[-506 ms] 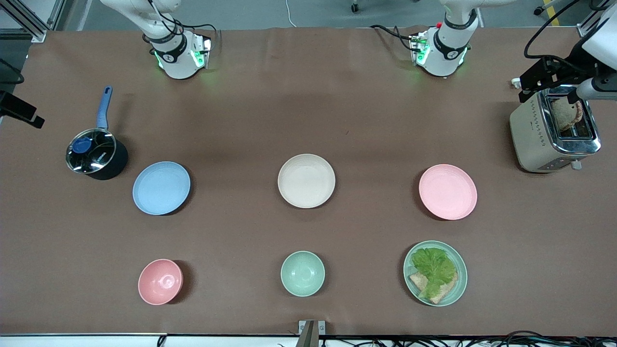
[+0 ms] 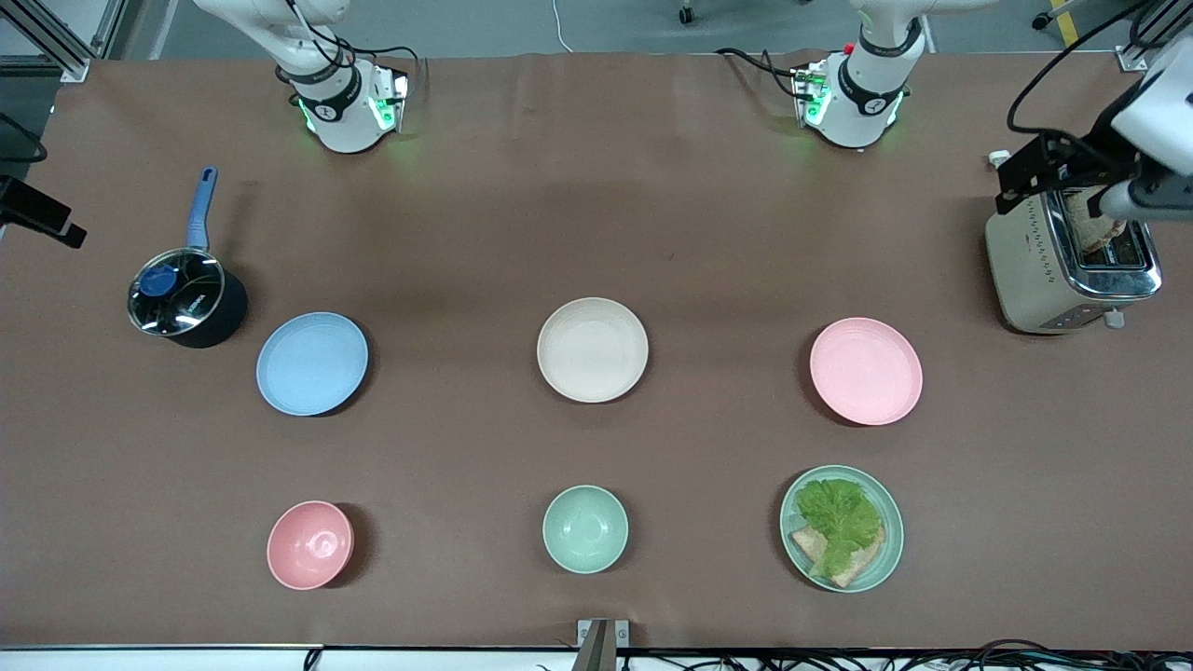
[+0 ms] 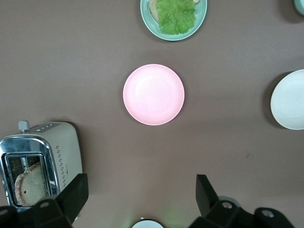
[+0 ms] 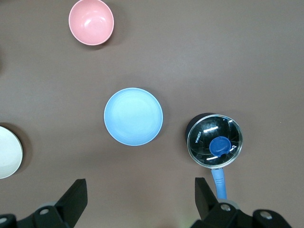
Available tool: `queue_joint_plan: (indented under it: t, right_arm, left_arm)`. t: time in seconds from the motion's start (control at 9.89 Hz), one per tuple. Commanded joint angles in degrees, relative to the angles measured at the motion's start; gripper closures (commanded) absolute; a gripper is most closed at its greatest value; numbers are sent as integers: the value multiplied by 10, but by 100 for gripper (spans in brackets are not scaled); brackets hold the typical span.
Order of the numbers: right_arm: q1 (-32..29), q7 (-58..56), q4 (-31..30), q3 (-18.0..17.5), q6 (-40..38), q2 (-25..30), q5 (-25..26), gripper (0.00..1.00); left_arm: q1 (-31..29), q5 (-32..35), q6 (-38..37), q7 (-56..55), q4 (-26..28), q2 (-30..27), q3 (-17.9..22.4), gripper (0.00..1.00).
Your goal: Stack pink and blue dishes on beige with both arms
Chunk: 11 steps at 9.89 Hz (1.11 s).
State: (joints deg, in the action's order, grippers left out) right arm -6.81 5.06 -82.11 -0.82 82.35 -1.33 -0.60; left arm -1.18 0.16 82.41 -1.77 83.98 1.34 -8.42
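Observation:
My left gripper takes hold of the pale pink plate by its rim [image 2: 919, 369] next, to stack the pale pink plate on the beige plate [image 2: 593, 349].
The beige plate [image 2: 593, 349] lies at the table's middle. The light blue plate [image 2: 312, 363] [image 4: 133, 116] lies toward the right arm's end, beside a lidded pot. Toward the left arm's end lies the pale pink plate [image 2: 866, 371] [image 3: 153, 94]. All three plates are bare and apart. High over the table by the toaster, my left gripper [image 3: 141, 190] [image 2: 1058, 163] hangs open with nothing in it. My right gripper [image 4: 140, 192] is also open, holding nothing, high over bare table between the blue plate and its arm's base.
A dark pot [image 2: 186, 300] with a glass lid and blue handle stands by the blue plate. A toaster [image 2: 1072, 266] holds bread. Nearest the front camera sit a pink bowl [image 2: 310, 545], a green bowl [image 2: 585, 528] and a green plate [image 2: 884, 559] with lettuce and bread.
The left arm's hand has shifted slightly over the toaster, covering more of its top. The dishes and the right arm have not moved.

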Motion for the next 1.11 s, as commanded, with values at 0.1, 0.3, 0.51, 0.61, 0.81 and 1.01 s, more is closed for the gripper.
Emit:
queue_joint_plan:
  t: [0.1,0.3,0.51,0.61,0.81,1.01]
  right_arm:
    - [7,4,3,6,-6,3,4,0]
    - [6,-7,-37,6,21,-16,4,0]
    - [4,-69,-152,7,158,-39,3,0]
    - [2,-100,-189,17,211,-53,3,0]
    - [1,-172,-222,47,289,-112,-17,0]
    - [0,-254,-253,69,371,-171,-97,0]
  left_arm:
    - [-50,-17,69,124,15,95,1,0]
    - [-72,-40,169,178,76,126,1,0]
    - [-73,-39,219,226,109,167,2,0]
    - [-76,-39,228,238,109,196,1,0]
    - [-84,-39,288,287,136,235,0,0]
    - [-97,-39,377,337,176,266,-1,3]
